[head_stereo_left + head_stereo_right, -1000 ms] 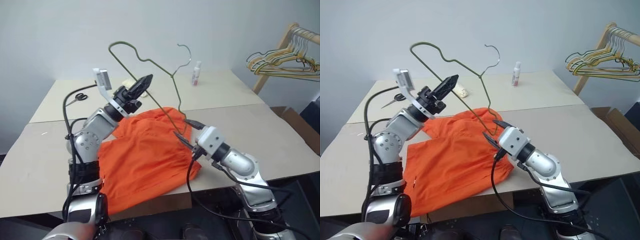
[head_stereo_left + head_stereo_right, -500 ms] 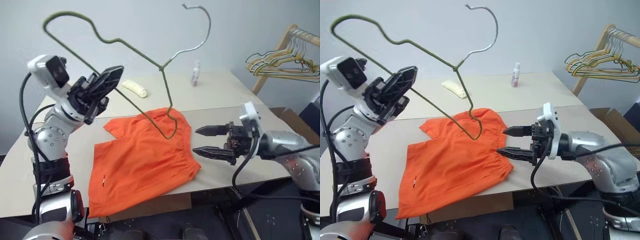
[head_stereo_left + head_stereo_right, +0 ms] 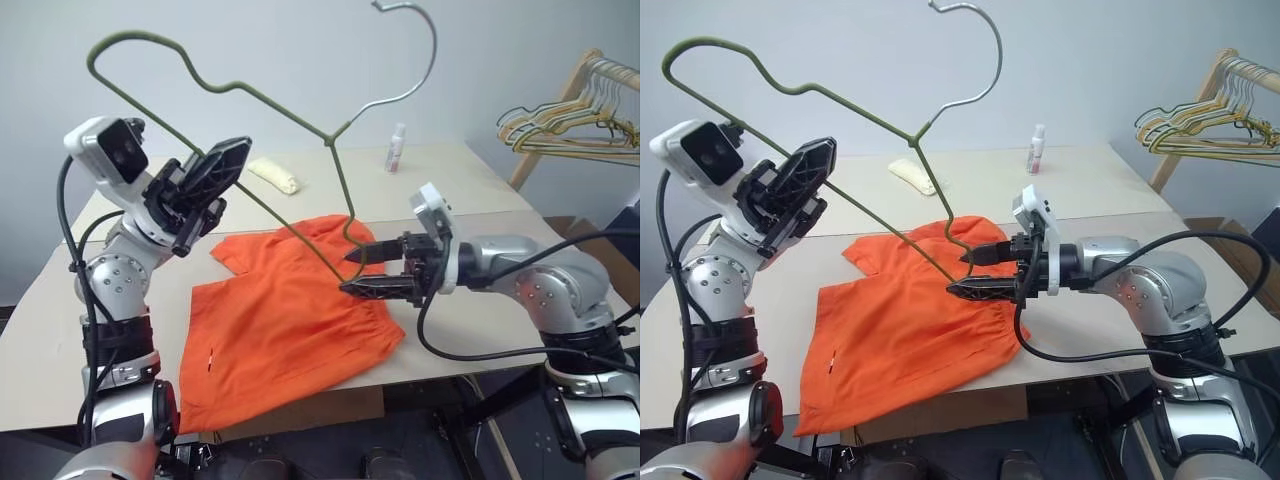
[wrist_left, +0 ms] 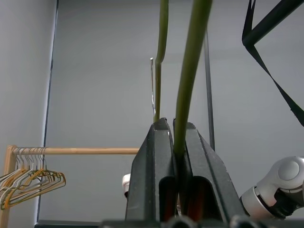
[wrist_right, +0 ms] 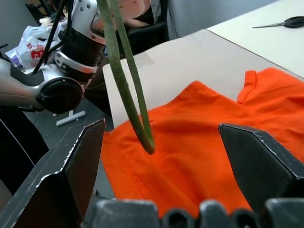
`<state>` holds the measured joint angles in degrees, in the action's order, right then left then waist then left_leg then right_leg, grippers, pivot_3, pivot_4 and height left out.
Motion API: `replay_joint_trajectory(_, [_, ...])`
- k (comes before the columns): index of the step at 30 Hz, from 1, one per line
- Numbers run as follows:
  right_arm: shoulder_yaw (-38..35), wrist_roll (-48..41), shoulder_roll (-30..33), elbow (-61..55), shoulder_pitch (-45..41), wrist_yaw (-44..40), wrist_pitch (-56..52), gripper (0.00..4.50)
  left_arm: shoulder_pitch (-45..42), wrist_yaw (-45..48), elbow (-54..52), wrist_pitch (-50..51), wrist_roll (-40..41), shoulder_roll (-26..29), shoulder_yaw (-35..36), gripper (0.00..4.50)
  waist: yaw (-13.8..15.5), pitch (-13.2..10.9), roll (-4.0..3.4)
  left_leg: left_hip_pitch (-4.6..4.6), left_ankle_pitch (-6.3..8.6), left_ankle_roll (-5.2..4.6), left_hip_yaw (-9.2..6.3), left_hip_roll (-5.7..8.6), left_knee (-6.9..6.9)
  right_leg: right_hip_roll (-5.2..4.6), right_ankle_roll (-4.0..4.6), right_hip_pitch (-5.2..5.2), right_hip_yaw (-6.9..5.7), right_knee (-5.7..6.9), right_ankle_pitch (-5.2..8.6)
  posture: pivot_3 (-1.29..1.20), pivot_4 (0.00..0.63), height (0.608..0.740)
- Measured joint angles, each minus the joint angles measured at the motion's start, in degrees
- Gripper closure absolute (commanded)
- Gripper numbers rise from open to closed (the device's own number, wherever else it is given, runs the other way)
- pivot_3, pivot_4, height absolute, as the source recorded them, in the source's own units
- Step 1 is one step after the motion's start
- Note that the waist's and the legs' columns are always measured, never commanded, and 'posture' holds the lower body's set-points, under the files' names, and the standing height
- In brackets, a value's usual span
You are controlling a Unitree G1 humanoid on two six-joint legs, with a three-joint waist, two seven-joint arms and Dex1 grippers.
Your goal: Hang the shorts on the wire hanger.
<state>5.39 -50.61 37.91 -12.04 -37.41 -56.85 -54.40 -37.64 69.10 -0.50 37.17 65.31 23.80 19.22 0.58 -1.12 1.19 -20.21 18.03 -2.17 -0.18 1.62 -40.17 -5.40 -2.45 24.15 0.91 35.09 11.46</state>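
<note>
My right gripper will next take hold of the hanger by its bent corner [image 3: 343, 278] [image 5: 146, 145]. That will get the wire hanger ready for the orange shorts.
The orange shorts [image 3: 290, 305] lie flat on the table [image 3: 480, 195], waistband toward the right. My left gripper [image 3: 238, 152] is shut on the wire hanger [image 3: 328, 138] and holds it high and tilted, hook uppermost. In the left wrist view the wire rises from between the shut fingers [image 4: 159, 142]. The hanger's lower bend hangs just above the shorts. My right gripper [image 3: 347, 272] is open, pointing left over the shorts. In the right wrist view the wire's lower bend [image 5: 145, 140] sits between its spread fingers [image 5: 80, 161], touching neither.
A pale yellow rolled cloth [image 3: 272, 175] and a small white bottle [image 3: 397, 148] stand at the back of the table. Scissors [image 5: 285, 22] lie at the far left. A wooden rack of bunched hangers [image 3: 580, 120] stands beyond the right edge.
My left gripper has lifted and tilted the hanger up off the shorts. My right gripper stayed open, swung out right, then came back left to the hanger's lower bend.
</note>
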Motion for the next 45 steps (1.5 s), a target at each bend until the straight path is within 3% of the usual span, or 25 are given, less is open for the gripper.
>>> replay_joint_trajectory(4, [0.59,0.14,-0.69,0.29,-0.52,-1.7,0.0,0.03,0.04,-0.51,0.0,-0.45,-0.09,-0.67,-0.03,4.5,-0.04,0.0,0.0,-0.03,0.0,0.0,0.01,-0.01,0.01,0.01,0.0,0.03,0.0,-0.03,0.0,0.02,0.0,0.74])
replay_joint_trajectory(7, [0.76,0.78,-1.35,1.07,-0.91,-2.1,0.0,0.58,0.04,-0.51,0.0,-0.8,-0.22,-0.67,-0.04,4.5,-0.06,0.0,0.0,-0.02,0.01,-0.01,0.01,-0.01,0.0,0.0,0.0,0.01,0.0,-0.01,0.0,0.01,0.0,0.74])
replay_joint_trajectory(17, [0.81,2.81,-3.18,1.48,-1.06,-2.51,0.15,4.32,0.44,-0.91,0.04,-1.38,-1.49,-0.71,-0.38,4.5,-0.06,0.0,0.0,-0.02,0.01,-0.02,0.01,0.0,0.0,0.0,0.0,0.01,-0.01,-0.02,-0.01,0.01,0.0,0.74])
replay_joint_trajectory(18, [0.86,2.93,-3.22,1.37,-1.05,-2.75,0.14,4.45,0.49,-1.19,0.32,-1.87,-2.03,-0.74,-0.32,4.5,-0.06,0.0,0.0,-0.02,0.01,-0.01,0.01,0.0,0.0,0.0,0.0,0.02,-0.01,-0.01,0.0,0.01,0.0,0.74])
replay_joint_trajectory(19, [0.88,3.0,-3.46,1.31,-1.05,-2.77,0.13,4.45,0.59,-1.41,0.7,-2.14,-2.32,-0.75,-0.25,4.5,-0.06,0.0,0.0,-0.02,0.01,-0.01,0.0,-0.01,0.01,0.02,0.0,0.02,-0.01,-0.01,0.0,0.01,0.0,0.74])
replay_joint_trajectory(22, [0.87,3.25,-3.96,1.41,-0.99,-2.09,-0.21,4.5,1.48,-2.48,0.91,-2.92,-5.23,-0.11,-1.58,3.68,-0.07,0.01,-0.01,-0.01,0.01,-0.01,0.01,0.0,0.01,0.01,0.0,0.01,-0.01,-0.02,0.0,0.01,0.0,0.74])
replay_joint_trajectory(27, [-0.75,2.4,-5.61,1.33,-0.64,1.16,-0.72,4.5,5.19,-2.11,1.35,-3.46,-13.0,1.36,-8.45,2.0,-0.07,0.01,-0.01,-0.04,0.01,-0.01,0.01,0.03,0.02,0.01,0.0,0.06,-0.01,-0.01,-0.01,0.01,0.0,0.74])
replay_joint_trajectory(33, [-12.33,-4.71,-4.88,-1.84,5.33,10.04,-5.81,4.5,13.37,0.74,0.19,-6.39,-25.15,10.27,-16.59,0.03,-0.07,0.01,-0.03,-0.03,0.01,-0.01,0.04,-0.01,0.23,-0.01,0.01,0.1,0.03,-0.07,0.0,-0.02,0.0,0.74])
replay_joint_trajectory(39, [-21.83,-11.44,4.08,-5.95,21.78,14.91,-15.29,4.5,17.5,3.16,-2.41,-13.95,-34.43,16.1,-19.41,0.03,0.37,0.0,-0.03,-0.07,0.1,-0.16,0.1,0.0,0.23,-0.18,0.01,0.04,-0.01,-0.13,0.0,-0.03,0.0,0.74])
replay_joint_trajectory(45, [-26.78,-13.65,11.62,-1.2,34.61,14.14,-22.42,4.5,15.64,6.78,-6.62,-15.06,-32.98,16.71,-19.73,0.03,-0.15,0.05,-0.11,0.04,0.14,-0.24,0.25,-0.09,0.16,-0.06,-0.01,-0.11,0.07,-0.09,0.0,-0.03,0.0,0.74])
